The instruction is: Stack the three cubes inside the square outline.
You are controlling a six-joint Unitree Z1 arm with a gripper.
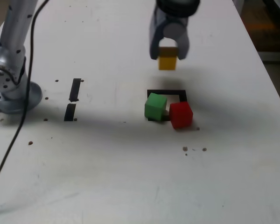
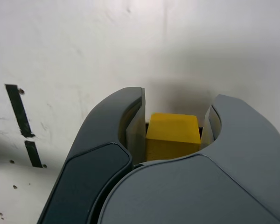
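I should keep holding the yellow cube with my gripper and first move it about 9 cm across, toward my base and away from the square outline, and lower it about 3 cm to the table. It hangs in the air above the white table in the exterior view, so it's too early to let go.
The yellow cube hangs in the air above the table, with my gripper shut on it. In the wrist view the same yellow cube sits clamped between the two grey fingers. Below and a little nearer the camera lies the square outline of black tape. A green cube rests over the outline's front left corner in the exterior view. The red cube stands beside it at the front right corner, partly outside the tape.
Two short black tape strips lie to the exterior view's left, near the arm's grey base and its black cable. Small dark specks dot the white table. The table's right edge runs close by.
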